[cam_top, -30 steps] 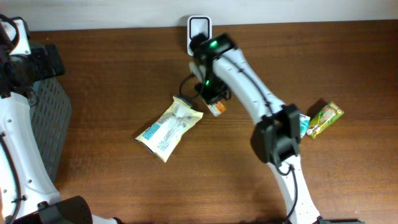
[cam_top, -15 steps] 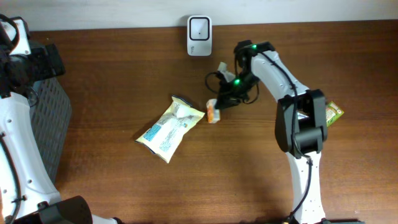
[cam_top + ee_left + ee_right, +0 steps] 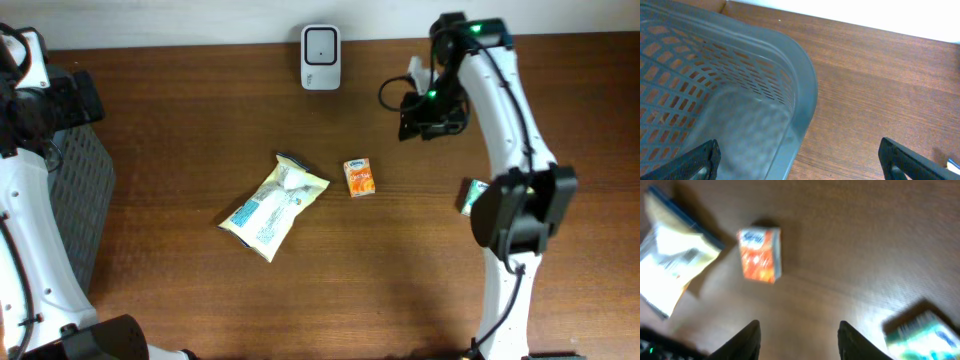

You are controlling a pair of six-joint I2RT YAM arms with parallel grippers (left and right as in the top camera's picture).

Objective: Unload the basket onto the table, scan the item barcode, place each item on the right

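Note:
My right gripper reaches the small orange box and grabs its orange end point(image 3: 362, 187) point(image 3: 760, 270) next. The rest then stays uncovered to scan the barcode.
A small orange pack of tissues point(image 3: 360, 177) lies flat on the wooden table, right of a yellow-and-white snack bag point(image 3: 273, 205). The white scanner point(image 3: 320, 44) stands at the table's back edge. My right gripper point(image 3: 430, 110) hovers above the table, to the right of the scanner and behind the pack of tissues. In the blurred right wrist view its jaws point(image 3: 800, 340) stand open with nothing between them, and the orange pack of tissues point(image 3: 759, 255) lies apart from them beside the bag point(image 3: 672, 270). My left gripper point(image 3: 800, 162) is wide open and empty over the rim of a grey basket point(image 3: 795, 85).
The grey mesh basket point(image 3: 85, 200) sits at the table's left edge under the left arm. A green packet point(image 3: 468, 195) lies at the right, partly hidden by the right arm, and shows as a green blur point(image 3: 920, 330) in the right wrist view.
The right gripper let go of the orange pack of tissues, which now lies on the table right of the bag. The right arm swung away to the right; its jaws opened. The left arm stayed still.

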